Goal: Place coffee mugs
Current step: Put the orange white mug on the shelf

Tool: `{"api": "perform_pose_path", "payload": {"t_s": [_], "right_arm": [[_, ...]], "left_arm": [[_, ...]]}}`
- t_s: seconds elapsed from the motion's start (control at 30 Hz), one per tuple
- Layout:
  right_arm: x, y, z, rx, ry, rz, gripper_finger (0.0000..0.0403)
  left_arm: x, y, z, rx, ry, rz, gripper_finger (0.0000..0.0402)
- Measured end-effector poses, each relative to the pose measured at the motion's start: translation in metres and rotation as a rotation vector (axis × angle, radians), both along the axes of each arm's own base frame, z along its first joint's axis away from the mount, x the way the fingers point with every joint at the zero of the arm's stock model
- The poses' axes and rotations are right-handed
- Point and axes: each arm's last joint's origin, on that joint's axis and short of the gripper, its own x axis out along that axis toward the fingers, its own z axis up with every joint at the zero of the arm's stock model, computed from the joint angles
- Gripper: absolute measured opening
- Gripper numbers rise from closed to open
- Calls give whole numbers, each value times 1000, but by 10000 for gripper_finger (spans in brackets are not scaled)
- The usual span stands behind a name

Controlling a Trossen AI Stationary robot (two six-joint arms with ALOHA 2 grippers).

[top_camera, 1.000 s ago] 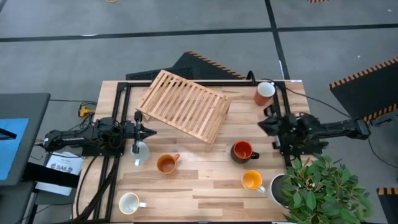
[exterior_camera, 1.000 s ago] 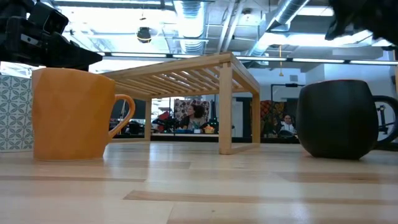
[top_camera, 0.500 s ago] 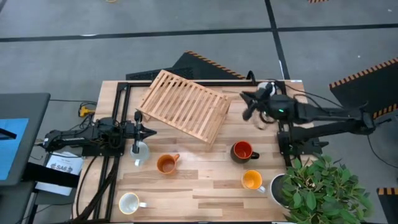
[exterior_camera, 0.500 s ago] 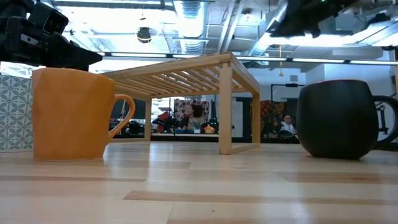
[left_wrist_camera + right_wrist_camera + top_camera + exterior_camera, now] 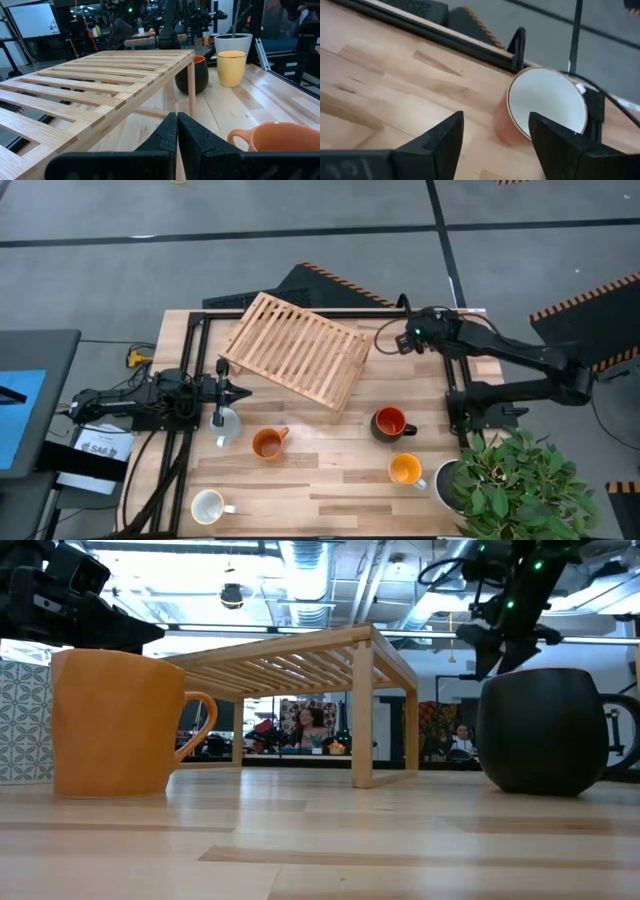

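Note:
The robot will place the terracotta mug on the slatted rack, so its right gripper will first pick up the mug by its rim (image 5: 510,103) next.
The terracotta mug (image 5: 540,112), white inside, stands upright near the table's far right corner; in the high view my arm hides it. My right gripper (image 5: 495,145) (image 5: 412,335) hangs open above it, touching nothing. The pale blue-grey mug (image 5: 226,425), brownish-orange mug (image 5: 267,443), dark mug (image 5: 389,423), orange-yellow mug (image 5: 405,470) and cream-white mug (image 5: 208,505) stand on the tabletop. My left gripper (image 5: 222,392) (image 5: 177,135) is shut at the table's left, beside the pale mug, holding nothing.
A slatted wooden rack (image 5: 297,348) stands on legs at the far middle. A leafy plant (image 5: 515,480) in a white pot (image 5: 447,483) fills the near right corner. Black frame rails (image 5: 470,47) run along the far edge beside the terracotta mug.
My right gripper has swung from the table's right side toward the far edge and somewhat left. It has come down over the terracotta mug. The mugs and the rack have not moved.

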Motion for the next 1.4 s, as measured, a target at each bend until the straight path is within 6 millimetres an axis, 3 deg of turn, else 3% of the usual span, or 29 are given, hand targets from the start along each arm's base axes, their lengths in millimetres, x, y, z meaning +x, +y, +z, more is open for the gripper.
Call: {"api": "perform_pose_path", "payload": {"t_s": [0.27, 0.93, 1.07, 1.23, 1.4], "right_arm": [[-6, -31, -18, 128, 71, -38, 253], [-1, -76, -66, 275, 247, -27, 243], [-2, -78, -69, 289, 273, -20, 195], [-4, -66, -62, 290, 328, 22, 55], [1, -44, -31, 245, 334, 80, 50]], "left_arm": [[0, 0, 0, 0, 0, 0, 0], [0, 0, 0, 0, 0, 0, 0], [0, 0, 0, 0, 0, 0, 0], [0, 0, 0, 0, 0, 0, 0], [0, 0, 0, 0, 0, 0, 0]]}}
